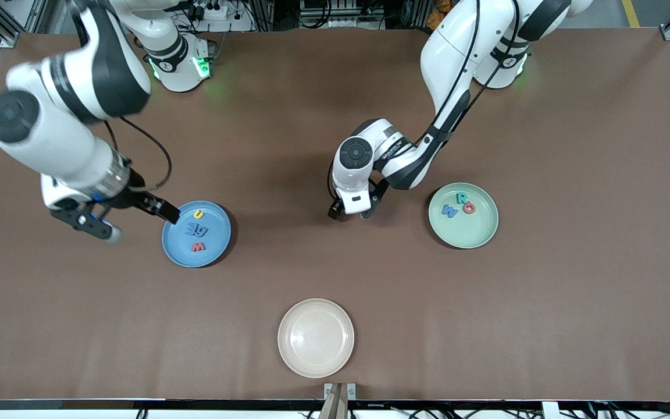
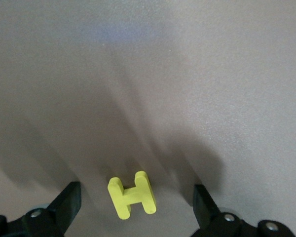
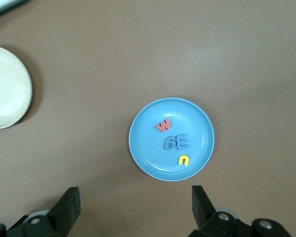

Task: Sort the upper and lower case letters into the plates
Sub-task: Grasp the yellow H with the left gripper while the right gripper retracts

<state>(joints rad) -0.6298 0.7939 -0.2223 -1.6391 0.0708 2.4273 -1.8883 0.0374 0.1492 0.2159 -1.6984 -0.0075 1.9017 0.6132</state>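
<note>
My left gripper closes on the yellow H (image 2: pixel 131 195) now, since the H sits low on the tabletop between my left gripper's fingers.
The blue plate (image 1: pixel 218 241) lies toward the right arm's end and holds a yellow u (image 1: pixel 198 215), two blue letters (image 1: pixel 197 230) and a red w (image 1: pixel 198 247). The right wrist view shows that plate (image 3: pixel 148 148) too. The mint green plate (image 1: pixel 469 233) holds a blue W (image 1: pixel 449 210), a teal R (image 1: pixel 461 198) and a red O (image 1: pixel 469 208). My left gripper (image 1: pixel 350 214) is open and low over the table between the plates. A yellow H (image 2: pixel 131 195) lies on the table between its fingers (image 2: pixel 69 197); the front view hides it. My right gripper (image 1: pixel 143 226) is open and empty, up beside the blue plate.
A cream-white plate (image 1: pixel 316 337) lies empty near the table's front edge, midway along it, and shows in the right wrist view (image 3: pixel 5 89). The brown table (image 1: pixel 573 302) is bare around the plates but for the yellow H.
</note>
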